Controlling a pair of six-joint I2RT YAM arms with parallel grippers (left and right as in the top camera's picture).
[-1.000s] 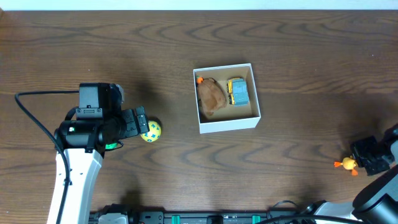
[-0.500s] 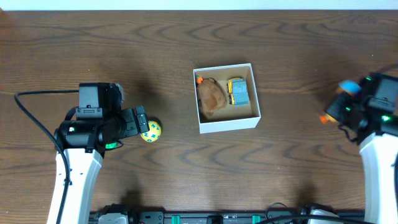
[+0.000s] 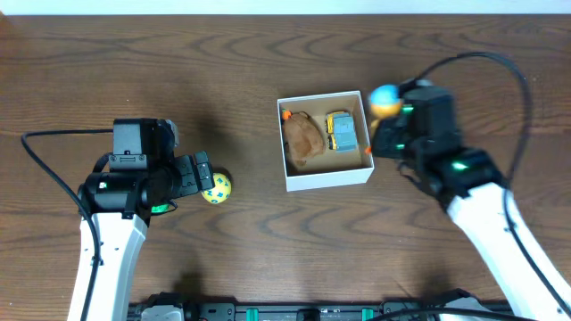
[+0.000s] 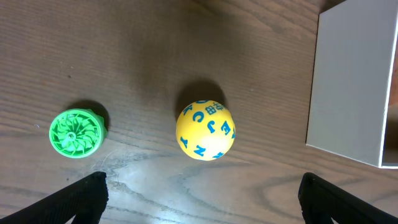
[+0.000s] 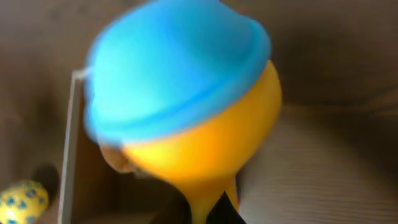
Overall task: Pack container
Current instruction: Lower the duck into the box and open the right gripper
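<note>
My right gripper should lower the duck about 13 cm and move it about 3 cm to the left, into the box, before it lets go. The duck hangs beside the inside of the box, so it would hit the rim of the box or the table if I opened now.
The container [image 3: 326,179] is a white square box with a tan inside, at the table's middle. In it lie a brown plush toy [image 3: 303,138] and a small blue and yellow truck [image 3: 341,131]. My right gripper [image 3: 385,134] is shut on a yellow duck toy with a blue cap [image 3: 384,100] and holds it over the box's right rim. The duck [image 5: 186,106] fills the right wrist view, blurred. My left gripper [image 3: 202,176] is open beside a yellow ball with blue letters [image 3: 217,188], which lies between and ahead of its fingers [image 4: 205,130].
A green round wheel-like toy [image 4: 76,132] lies on the table left of the ball in the left wrist view. The box's white wall [image 4: 351,81] is at that view's right edge. The ball also shows at the lower left of the right wrist view [image 5: 22,201].
My right arm has carried the duck from the table's right front edge up and leftward to the box's right rim. The left arm and the ball have not moved.
</note>
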